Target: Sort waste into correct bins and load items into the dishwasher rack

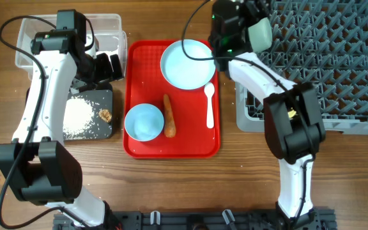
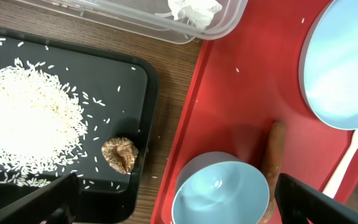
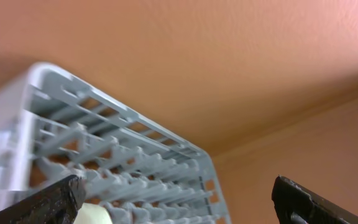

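Note:
I will next grab the bowl with my right gripper by its rim on the carrot side. The bowl's opposite side stays free to load into the rack (image 1: pixel 337 57).
My left gripper (image 1: pixel 104 67) is open and empty, above the gap between the black tray (image 1: pixel 101 96) and the red tray; in the left wrist view (image 2: pixel 182 205) a pale blue bowl (image 2: pixel 222 193) lies below it. The black tray holds rice (image 2: pixel 23 124) and a brown scrap (image 2: pixel 120 154). A napkin (image 2: pixel 194 11) lies in the clear tub (image 1: pixel 37 32). The plate (image 1: pixel 187 64), bowl (image 1: pixel 144 122), carrot (image 1: pixel 168 116) and spoon (image 1: pixel 209 105) lie on the red tray. My right gripper (image 1: pixel 251 25) is open at the grey rack's (image 1: pixel 337 57) left edge, beside a pale bowl-like item (image 1: pixel 259 33).
The red serving tray (image 1: pixel 171 145) lies between the bins and the rack. The right arm reaches from the front edge across the rack's near left corner. The right wrist view shows the rack pegs (image 3: pixel 104 137) and a plain peach-orange surface beyond.

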Controlling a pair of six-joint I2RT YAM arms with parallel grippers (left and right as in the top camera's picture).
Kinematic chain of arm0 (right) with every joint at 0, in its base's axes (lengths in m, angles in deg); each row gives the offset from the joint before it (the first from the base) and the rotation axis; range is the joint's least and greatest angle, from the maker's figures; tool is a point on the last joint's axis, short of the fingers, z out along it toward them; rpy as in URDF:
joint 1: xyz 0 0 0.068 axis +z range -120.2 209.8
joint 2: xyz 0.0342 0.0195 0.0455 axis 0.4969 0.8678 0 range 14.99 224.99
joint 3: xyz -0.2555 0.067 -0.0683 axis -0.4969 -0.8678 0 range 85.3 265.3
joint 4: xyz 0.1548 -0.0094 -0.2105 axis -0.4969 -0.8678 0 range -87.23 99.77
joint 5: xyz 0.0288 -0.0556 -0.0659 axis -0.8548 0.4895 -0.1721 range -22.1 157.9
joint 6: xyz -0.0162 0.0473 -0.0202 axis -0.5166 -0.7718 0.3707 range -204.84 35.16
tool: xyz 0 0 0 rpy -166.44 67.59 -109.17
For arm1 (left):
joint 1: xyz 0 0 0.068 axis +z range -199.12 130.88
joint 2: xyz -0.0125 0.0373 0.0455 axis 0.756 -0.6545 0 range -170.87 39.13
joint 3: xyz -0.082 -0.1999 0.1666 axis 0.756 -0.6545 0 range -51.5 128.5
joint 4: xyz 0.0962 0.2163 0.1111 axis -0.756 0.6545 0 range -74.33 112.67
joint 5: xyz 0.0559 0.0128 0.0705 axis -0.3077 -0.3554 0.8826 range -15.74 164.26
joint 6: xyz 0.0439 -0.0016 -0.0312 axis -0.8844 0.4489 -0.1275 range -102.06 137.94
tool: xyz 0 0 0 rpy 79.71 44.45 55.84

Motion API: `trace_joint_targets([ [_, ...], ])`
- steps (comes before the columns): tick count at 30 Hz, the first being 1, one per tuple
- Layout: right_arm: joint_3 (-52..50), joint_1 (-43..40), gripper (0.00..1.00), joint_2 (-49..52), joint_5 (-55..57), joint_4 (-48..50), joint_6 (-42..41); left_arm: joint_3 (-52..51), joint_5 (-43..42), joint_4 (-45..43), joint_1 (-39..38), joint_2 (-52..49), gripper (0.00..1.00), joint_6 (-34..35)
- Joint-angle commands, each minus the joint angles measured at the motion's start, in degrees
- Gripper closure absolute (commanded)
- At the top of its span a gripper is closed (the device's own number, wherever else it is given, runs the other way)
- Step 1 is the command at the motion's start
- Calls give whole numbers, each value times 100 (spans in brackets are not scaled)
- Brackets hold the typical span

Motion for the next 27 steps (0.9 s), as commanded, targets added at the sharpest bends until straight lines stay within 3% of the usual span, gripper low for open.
trace_joint_targets([
  [1,39,466,0,-59,83,9,-1010,114,57,-17,0,164,0,13],
  [7,39,1115,0,-323,-570,-922,-2173,114,55,-17,0,164,0,13],
  [10,39,1237,0,-601,-1215,-2055,-3274,114,55,-17,0,164,0,13],
  [12,39,1226,0,-1021,-2793,-3528,-4468,114,55,-17,0,164,0,13],
  [16,39,1084,0,-1676,-5987,-5215,-4658,114,55,-17,0,164,0,13],
  [17,39,1058,0,-1749,-6349,-5493,-4662,114,55,-17,0,164,0,13],
  [22,-15,1047,17,-1690,-8249,-6481,-5195,114,55,-17,0,164,0,13],
  [25,-328,1071,30,-1526,-8885,-6516,-6402,114,55,-17,0,164,0,13],
  [27,-516,1080,34,-1445,-8957,-6498,-7071,114,55,-17,0,164,0,13],
])
